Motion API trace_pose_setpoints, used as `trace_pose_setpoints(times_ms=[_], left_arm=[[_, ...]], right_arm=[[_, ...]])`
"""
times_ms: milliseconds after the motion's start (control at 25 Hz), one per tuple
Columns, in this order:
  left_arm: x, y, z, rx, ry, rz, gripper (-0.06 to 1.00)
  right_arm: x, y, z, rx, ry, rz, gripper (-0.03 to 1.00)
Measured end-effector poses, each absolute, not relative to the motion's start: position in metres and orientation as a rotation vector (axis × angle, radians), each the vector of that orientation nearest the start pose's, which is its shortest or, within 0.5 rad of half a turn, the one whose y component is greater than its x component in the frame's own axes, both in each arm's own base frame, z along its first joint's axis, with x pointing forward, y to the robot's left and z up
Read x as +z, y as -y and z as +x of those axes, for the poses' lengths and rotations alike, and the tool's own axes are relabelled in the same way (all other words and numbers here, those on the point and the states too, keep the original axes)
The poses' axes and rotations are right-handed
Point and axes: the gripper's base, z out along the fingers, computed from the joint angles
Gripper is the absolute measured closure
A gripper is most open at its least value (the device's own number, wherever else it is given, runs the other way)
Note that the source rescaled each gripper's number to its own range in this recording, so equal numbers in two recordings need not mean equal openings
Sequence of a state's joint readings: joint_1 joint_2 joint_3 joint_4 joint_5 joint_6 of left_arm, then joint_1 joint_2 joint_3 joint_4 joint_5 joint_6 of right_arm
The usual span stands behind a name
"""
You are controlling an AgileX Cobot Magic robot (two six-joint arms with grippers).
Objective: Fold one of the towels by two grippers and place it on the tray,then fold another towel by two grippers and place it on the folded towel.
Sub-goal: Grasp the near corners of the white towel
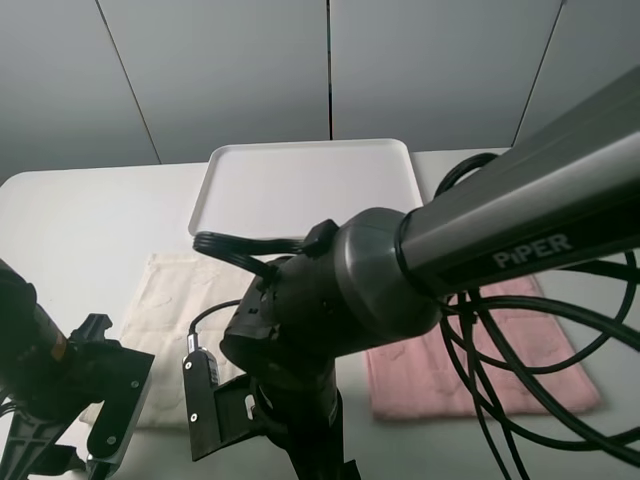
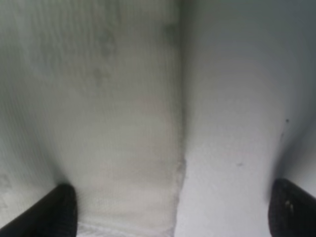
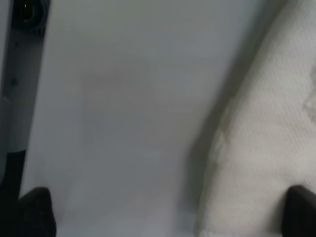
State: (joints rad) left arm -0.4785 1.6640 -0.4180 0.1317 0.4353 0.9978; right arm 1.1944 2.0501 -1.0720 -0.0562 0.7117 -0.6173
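The cream towel (image 3: 271, 138) should next be pinched by its hem edge (image 3: 211, 210) with my right gripper, because that edge lies between its open fingers. Then the towel can be folded.
A cream towel (image 1: 185, 295) lies flat on the table's left half, and a pink towel (image 1: 480, 365) lies flat on the right. The white tray (image 1: 300, 185) stands behind them, with nothing on it. My left gripper (image 2: 173, 210) is open and low over one edge of the cream towel (image 2: 113, 123), with one fingertip over cloth and the other over bare table. My right arm (image 1: 320, 300) reaches across the middle. Its gripper (image 3: 168, 212) is open at another edge of the cream towel (image 3: 271, 138). In the exterior high view both grippers' fingertips are hidden.
The white table (image 1: 80, 220) carries everything. The right arm's black cables (image 1: 520, 330) loop above the pink towel. The left arm's wrist (image 1: 90, 400) is at the table's front left. In the right wrist view a table edge with a dark fitting (image 3: 27, 15) shows.
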Motion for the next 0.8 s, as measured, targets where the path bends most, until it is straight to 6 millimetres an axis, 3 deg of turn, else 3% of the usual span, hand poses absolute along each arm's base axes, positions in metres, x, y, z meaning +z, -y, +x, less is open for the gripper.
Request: trace_pose_setpoints(times_ms=[280,360,480,800], left_arm=[[0.0886,0.0799,0.1651,-0.072,2.166,-2.223,-0.06],[0.0886,0.0799,0.1651,-0.072,2.166,-2.223,-0.06],[0.0886,0.0799,0.1649,-0.071,2.165,-2.221,-0.06],[0.0886,0.0799,0.1649,-0.071,2.165,-2.221,-0.06]], right_arm=[[0.0834,-0.3116,0.1270,-0.073,-1.899,-2.529,-0.03],[0.0834,-0.3118,0.1270,-0.072,-1.898,-2.528,0.01],[0.0833,-0.3133,0.1275,-0.063,-1.887,-2.515,0.20],[0.0831,-0.3171,0.1347,-0.119,-1.882,-2.414,0.81]])
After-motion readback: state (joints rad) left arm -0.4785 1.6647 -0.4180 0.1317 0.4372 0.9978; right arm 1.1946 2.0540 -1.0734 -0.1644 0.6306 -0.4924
